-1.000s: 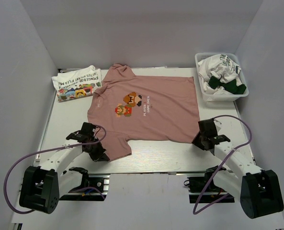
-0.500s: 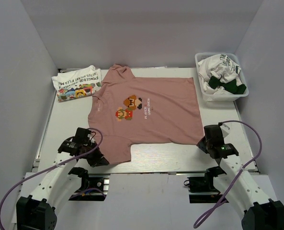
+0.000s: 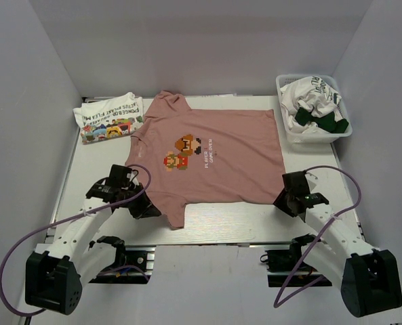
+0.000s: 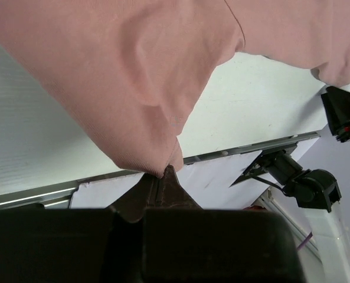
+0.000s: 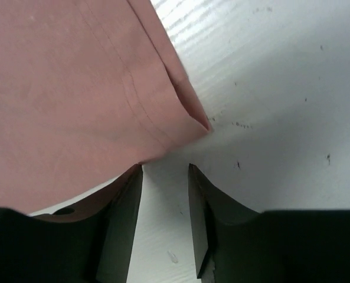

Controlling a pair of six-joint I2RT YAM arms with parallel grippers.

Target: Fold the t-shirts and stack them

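Note:
My right gripper grabs the dusty-pink t-shirt's near hem corner [image 5: 191, 133] next, matching my left gripper's sleeve hold, to fold the t-shirt's near side over.
The dusty-pink t-shirt [image 3: 214, 159] with a pixel game print lies spread flat in the middle of the table. My left gripper [image 3: 148, 210] is shut on the shirt's near left sleeve edge; the left wrist view shows the pink fabric [image 4: 145, 88] pinched at the tips of that gripper [image 4: 163, 175]. My right gripper [image 3: 280, 201] is open at the shirt's near right corner. In the right wrist view that corner [image 5: 189, 118] lies just ahead of the gripper [image 5: 166, 177], and the hem overlaps the left finger [image 5: 124, 194].
A folded white t-shirt with black lettering and cartoon print [image 3: 109, 118] lies at the back left. A white lattice basket [image 3: 289, 132] at the back right holds white and dark green shirts [image 3: 316, 108]. The table's near edge [image 3: 214, 237] is just behind both grippers.
The left gripper rose and moved a little, while the right gripper stayed low and shifted only slightly. The left gripper kept its hold, and the sleeve shifted a little with it.

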